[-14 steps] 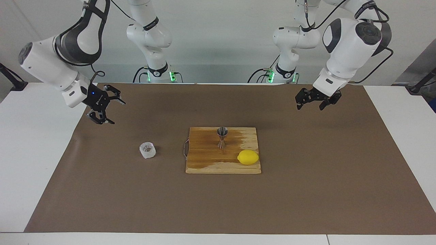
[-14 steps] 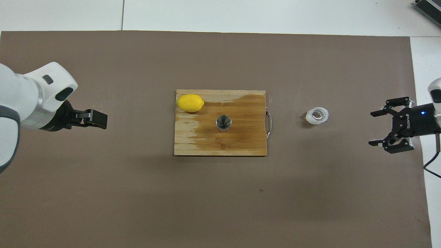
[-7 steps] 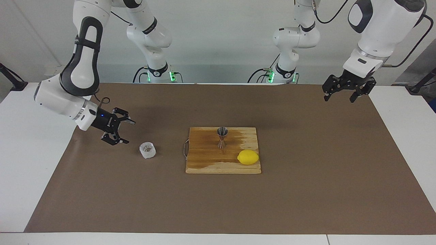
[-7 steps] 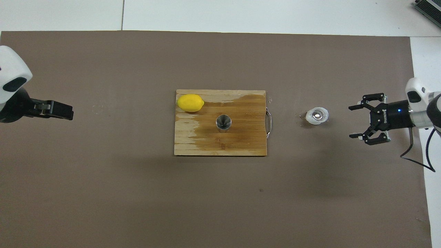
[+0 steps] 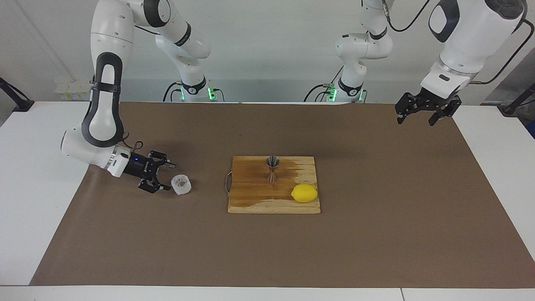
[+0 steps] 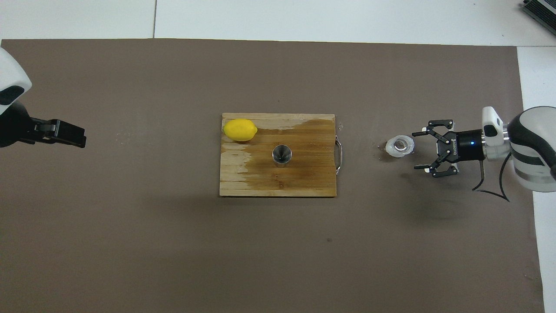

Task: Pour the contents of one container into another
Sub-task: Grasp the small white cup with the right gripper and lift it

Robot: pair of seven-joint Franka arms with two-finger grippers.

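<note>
I should move my right gripper toward the cup first and then close on the cup. My right fingers stop short of the translucent cup (image 5: pixel 181 184), at the cup's near edge.
The translucent whitish cup (image 5: pixel 181 184) stands on the brown mat beside the wooden board, toward the right arm's end; it also shows in the overhead view (image 6: pixel 400 146). My right gripper (image 5: pixel 166 177) is open and low, level with the cup, its tips just at the cup's side and not closed on it; the overhead view shows it too (image 6: pixel 418 150). The steel jigger (image 5: pixel 272 168) stands upright on the board (image 5: pixel 250 200), also in the overhead view (image 6: pixel 282 155). My left gripper (image 5: pixel 420 116) is open and empty, raised over the mat near the middle of its edge at the left arm's end.
A yellow lemon (image 5: pixel 304 193) lies on the board's corner farther from the robots, toward the left arm's end. The board has a wire handle (image 5: pixel 228 182) facing the cup. The brown mat (image 5: pixel 376 234) covers most of the white table.
My right gripper has come down and moved in toward the cup, from high over the mat's edge to just beside it. My left gripper has drawn back toward its end of the table.
</note>
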